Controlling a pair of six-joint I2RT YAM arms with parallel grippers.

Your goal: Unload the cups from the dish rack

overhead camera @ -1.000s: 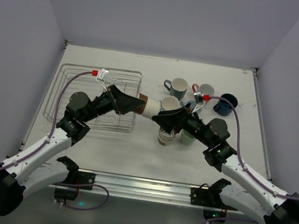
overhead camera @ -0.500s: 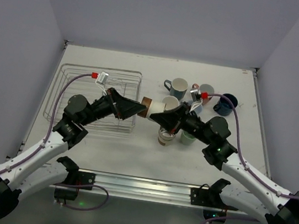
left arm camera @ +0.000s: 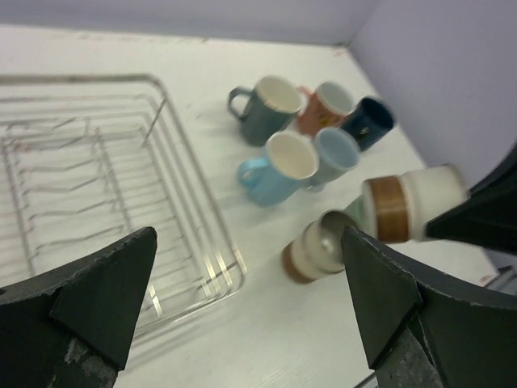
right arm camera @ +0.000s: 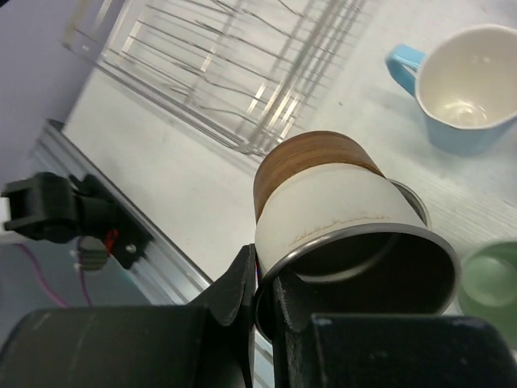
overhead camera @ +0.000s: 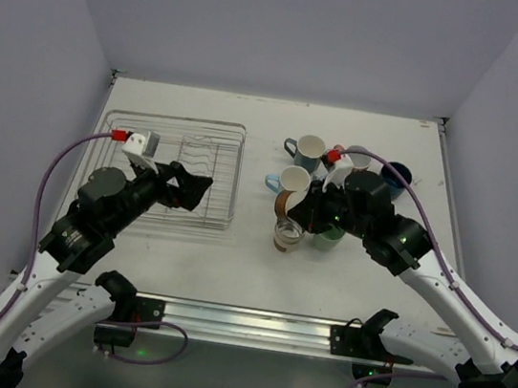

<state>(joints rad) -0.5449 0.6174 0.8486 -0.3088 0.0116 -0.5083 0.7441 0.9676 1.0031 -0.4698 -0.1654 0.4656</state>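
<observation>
The brown-banded tumbler stays in my right gripper for now, since its base tilts off the second tumbler's opening and if I opened now, it would topple onto the table. I should lower my right gripper about 9 cm and move it about 2 cm outward first, then let go of the tumbler.
My right gripper [overhead camera: 302, 207] [right arm camera: 266, 301] is shut on the rim of a beige tumbler with a brown band [overhead camera: 285, 199] [right arm camera: 323, 198] [left arm camera: 410, 203]. It holds the tumbler tilted just above two nested beige tumblers [overhead camera: 286, 235] [left arm camera: 317, 247] standing on the table. My left gripper [overhead camera: 193, 191] [left arm camera: 246, 301] is open and holds nothing, over the right part of the dish rack [overhead camera: 124, 127] [left arm camera: 121, 202] [right arm camera: 234, 65]. No cups show in the rack. A light blue mug [overhead camera: 293, 180] [left arm camera: 279, 166] [right arm camera: 464, 97] and a pale green tumbler [overhead camera: 327, 239] [right arm camera: 493, 287] stand close by.
A grey-teal mug [overhead camera: 308, 149] [left arm camera: 266, 102], a pink mug [left arm camera: 327, 106], a navy mug [overhead camera: 397, 176] [left arm camera: 367, 122] and a grey-blue cup [left arm camera: 337, 153] cluster behind the right arm. The metal rail [overhead camera: 241, 322] runs along the table's near edge.
The left gripper opened, let go of the banded tumbler and drew back left over the rack. The right gripper shut on its rim and carried it right, above the standing tumblers.
</observation>
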